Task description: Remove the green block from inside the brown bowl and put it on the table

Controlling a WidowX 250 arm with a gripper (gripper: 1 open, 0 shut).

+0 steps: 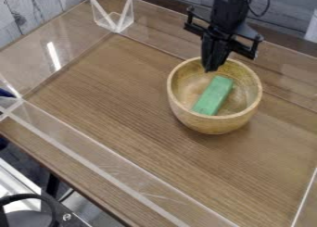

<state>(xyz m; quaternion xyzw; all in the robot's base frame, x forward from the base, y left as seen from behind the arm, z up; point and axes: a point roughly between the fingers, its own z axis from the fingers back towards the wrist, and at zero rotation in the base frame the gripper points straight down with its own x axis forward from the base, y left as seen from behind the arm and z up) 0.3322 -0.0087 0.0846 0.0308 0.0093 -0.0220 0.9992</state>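
Observation:
My gripper reopens next, since it is shut above the green block in the brown bowl [183, 115], then lowers to grab the block's far end [221, 83].
The green block [214, 95] lies slanted inside the brown bowl [183, 115], which stands on the table [111, 119] at the right. My gripper [214, 66] points straight down into the far half of the bowl. Its two black fingers are pressed together into one narrow bar, so it is shut. The fingertips end just above and behind the block's far end. I cannot tell whether they touch or pinch the block. The block rests on the bowl's floor.
Low clear acrylic walls [74, 143] border the tabletop on the left, front and back. A clear acrylic bracket [111, 15] stands at the back left corner. The bowl's thick rim surrounds the fingers on the far side.

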